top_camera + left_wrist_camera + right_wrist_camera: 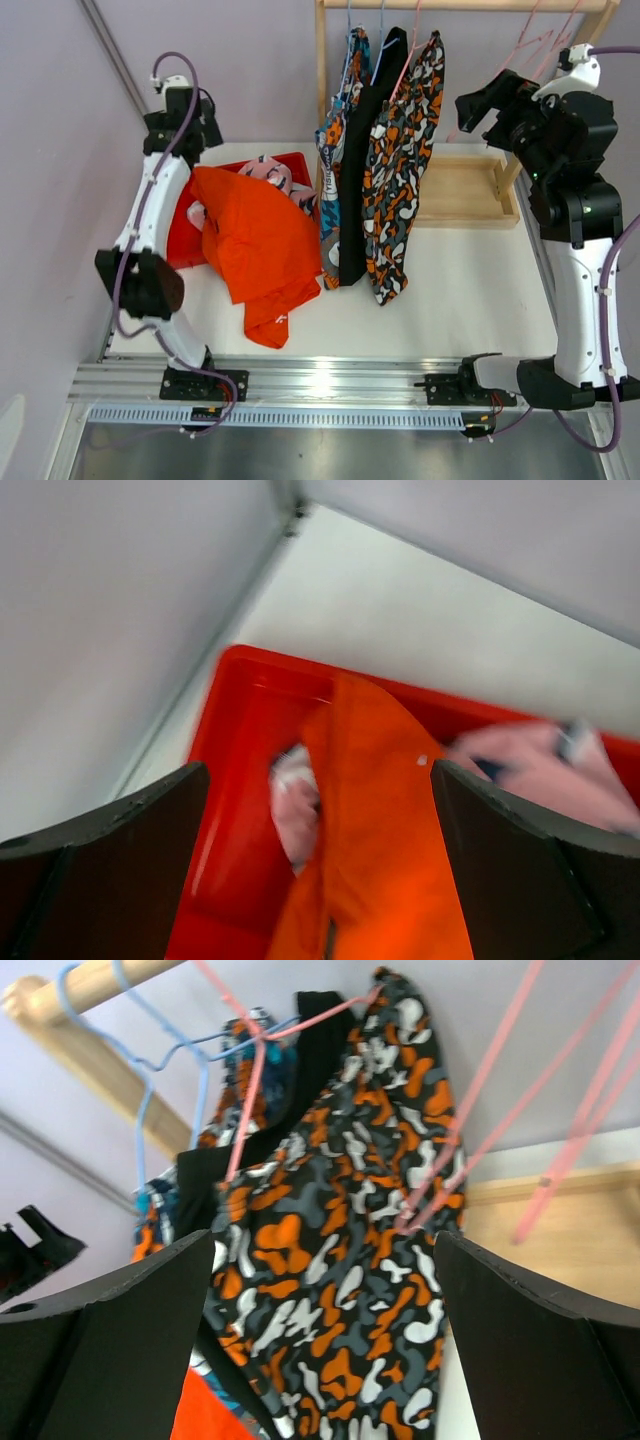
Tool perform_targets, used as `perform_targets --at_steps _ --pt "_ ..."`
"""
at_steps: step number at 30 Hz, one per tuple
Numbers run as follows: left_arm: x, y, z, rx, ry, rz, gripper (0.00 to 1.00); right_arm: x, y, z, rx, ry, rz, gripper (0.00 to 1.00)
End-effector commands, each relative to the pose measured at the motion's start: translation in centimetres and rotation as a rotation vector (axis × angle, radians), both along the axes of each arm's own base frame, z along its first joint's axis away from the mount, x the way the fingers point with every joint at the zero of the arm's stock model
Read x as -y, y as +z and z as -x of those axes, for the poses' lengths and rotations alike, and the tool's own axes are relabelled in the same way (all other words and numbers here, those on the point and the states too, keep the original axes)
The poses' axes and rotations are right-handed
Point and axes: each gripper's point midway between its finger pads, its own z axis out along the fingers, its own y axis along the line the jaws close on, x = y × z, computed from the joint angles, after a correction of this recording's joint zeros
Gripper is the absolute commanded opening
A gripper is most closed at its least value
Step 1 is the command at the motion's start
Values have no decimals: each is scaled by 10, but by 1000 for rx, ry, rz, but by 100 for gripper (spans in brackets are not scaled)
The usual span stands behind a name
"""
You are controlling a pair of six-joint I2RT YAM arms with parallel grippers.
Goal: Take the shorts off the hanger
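Next, my right gripper grabs the pink hanger's near arm just below the twisted neck, which leaves the blotched shorts' waistband free to be removed.
Three pairs of shorts hang on hangers from the wooden rail (470, 5): blue printed (333, 150), plain black (358, 190) and orange-black-white blotched (405, 170). The plain orange shorts (255, 240) lie draped over the red bin (183, 245) and onto the table. The pink printed shorts (268, 172) lie in the bin. My left gripper (195, 130) is open and empty above the bin's far end, over the orange shorts (390, 820) and the pink shorts (560, 775). My right gripper (472, 108) is open and empty, raised to the right of the blotched shorts (340, 1260).
Empty pink hangers (540, 45) hang at the rail's right end, close to my right gripper. Two blue hangers (140, 1090) and a pink hanger (250, 1090) carry the hung shorts. A wooden tray (460, 190) forms the rack's base. Purple walls stand at the left and back.
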Motion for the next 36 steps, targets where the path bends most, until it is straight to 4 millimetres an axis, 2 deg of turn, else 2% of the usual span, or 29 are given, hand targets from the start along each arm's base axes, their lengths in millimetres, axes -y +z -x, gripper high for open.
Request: perform_targets --at_steps 1,2,3,4,5,6,7,8,9,10,11,12,13,14,15,16,17,18,19,22,25,27,30,33,34,36 --pt "96 83 23 247 -299 66 99 -15 17 -12 55 32 -1 99" --pt "106 86 37 253 -330 80 99 -17 17 -17 54 37 0 99" --pt "127 86 46 252 -384 112 99 -23 11 -30 33 51 3 99" --pt "136 90 54 260 -412 120 99 -25 20 -32 53 55 1 99" --pt "142 83 71 252 -438 123 99 -29 21 -36 52 61 -2 99" --pt "156 86 81 264 -475 129 99 -34 12 -51 28 66 2 99" --pt "160 79 88 264 -485 132 99 -37 20 -54 41 71 -3 99" --pt "163 81 97 280 -500 142 99 -41 20 -58 39 78 -6 98" --pt "164 82 113 295 -509 163 100 -45 12 -72 20 80 1 99" --pt "167 73 121 282 -529 177 100 -46 18 -75 35 75 1 99" --pt "167 74 127 296 -540 185 99 -49 18 -80 39 74 3 99" --pt "165 66 142 292 -547 194 99 -49 17 -85 36 71 1 99" --pt "166 67 150 301 -564 204 99 -53 8 -99 13 71 5 99" --pt "167 71 157 324 -582 214 99 -54 17 -101 35 69 -1 98" --pt "166 62 171 325 -600 226 100 -55 16 -105 32 67 -5 98" --pt "171 63 180 342 -638 250 99 -60 5 -118 10 70 -3 98" --pt "177 71 185 389 -672 270 99 -61 12 -120 29 64 -9 97" --pt "182 59 192 379 -698 289 99 -66 11 -123 28 70 -16 97" --pt "183 56 203 396 -713 301 99 -69 11 -126 31 70 -19 97" --pt "191 34 211 374 -743 324 99 -84 7 -137 36 73 -33 98" --pt "198 24 213 337 -773 330 99 -99 -2 -146 29 76 -35 97" --pt "202 23 214 329 -785 322 99 -109 -8 -153 22 73 -32 96" --pt "202 24 215 337 -795 314 99 -114 -16 -162 20 44 -28 90" --pt "201 23 216 333 -798 298 99 -121 -20 -167 20 33 -29 73" --pt "199 21 217 326 -796 293 99 -120 -22 -169 19 20 -27 64" --pt "197 20 219 325 -795 282 99 -120 -28 -173 8 10 -24 59"
